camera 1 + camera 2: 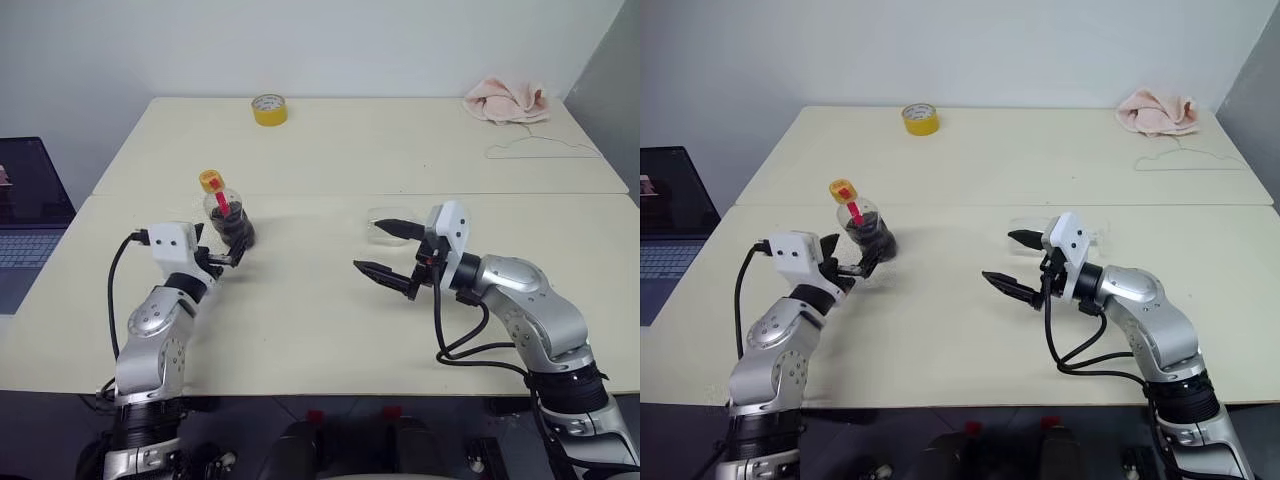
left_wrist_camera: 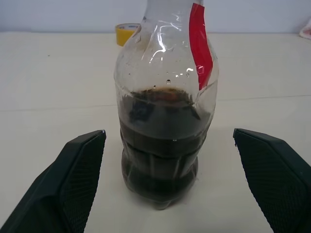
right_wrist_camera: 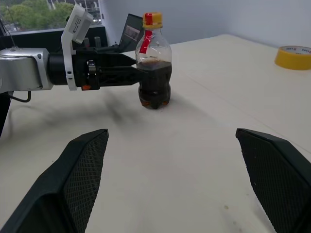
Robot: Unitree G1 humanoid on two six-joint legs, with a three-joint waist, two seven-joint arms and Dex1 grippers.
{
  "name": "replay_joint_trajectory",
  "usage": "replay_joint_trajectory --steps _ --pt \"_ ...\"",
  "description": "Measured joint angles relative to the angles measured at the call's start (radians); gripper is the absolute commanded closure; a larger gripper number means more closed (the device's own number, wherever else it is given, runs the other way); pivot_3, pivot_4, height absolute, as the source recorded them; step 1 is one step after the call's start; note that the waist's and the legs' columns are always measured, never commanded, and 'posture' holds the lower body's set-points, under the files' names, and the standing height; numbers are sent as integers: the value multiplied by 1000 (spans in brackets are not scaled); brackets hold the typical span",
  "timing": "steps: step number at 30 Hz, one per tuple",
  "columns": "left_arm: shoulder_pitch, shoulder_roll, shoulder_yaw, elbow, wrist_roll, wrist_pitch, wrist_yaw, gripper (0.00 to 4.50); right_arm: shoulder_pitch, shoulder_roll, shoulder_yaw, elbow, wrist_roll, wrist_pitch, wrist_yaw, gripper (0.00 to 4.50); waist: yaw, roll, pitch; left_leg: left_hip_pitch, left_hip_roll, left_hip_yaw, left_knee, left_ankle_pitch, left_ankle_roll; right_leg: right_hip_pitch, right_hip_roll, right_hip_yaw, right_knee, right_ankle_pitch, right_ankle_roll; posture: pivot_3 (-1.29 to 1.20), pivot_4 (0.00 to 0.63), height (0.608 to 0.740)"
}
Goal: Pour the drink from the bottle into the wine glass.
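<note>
The left gripper should grab the bottle by its body next, to hold it while the right gripper goes to the yellow cap (image 1: 211,180).
The bottle (image 1: 226,215) stands upright on the left half of the table, yellow cap on, red label strip down its neck, with the drink (image 2: 163,145) filling its lower half. My left gripper (image 1: 234,246) is open, a finger on each side of the bottle's base; in the left wrist view its fingers (image 2: 80,165) stand clear of the plastic. My right gripper (image 1: 368,246) is open above the table's middle, pointing left toward the bottle (image 3: 154,73). The wine glass (image 1: 390,215) shows faintly just behind the right gripper's upper finger, partly hidden; it seems to lie on its side.
A yellow tape roll (image 1: 269,109) sits at the table's far edge. A pink cloth (image 1: 506,101) and a thin wire hanger (image 1: 540,150) lie at the far right. An open laptop (image 1: 25,220) stands off the table's left side. A seam crosses the table (image 1: 330,330).
</note>
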Motion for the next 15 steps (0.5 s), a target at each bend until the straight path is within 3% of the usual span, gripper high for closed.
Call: replay_joint_trajectory --steps 15 --pt "-171 2 -23 250 67 -151 -59 42 29 -5 -3 -3 -5 0 -38 10 -1 -1 0 0 0 0 0 0 0 0 0 0 0 0 0 0 150 740"
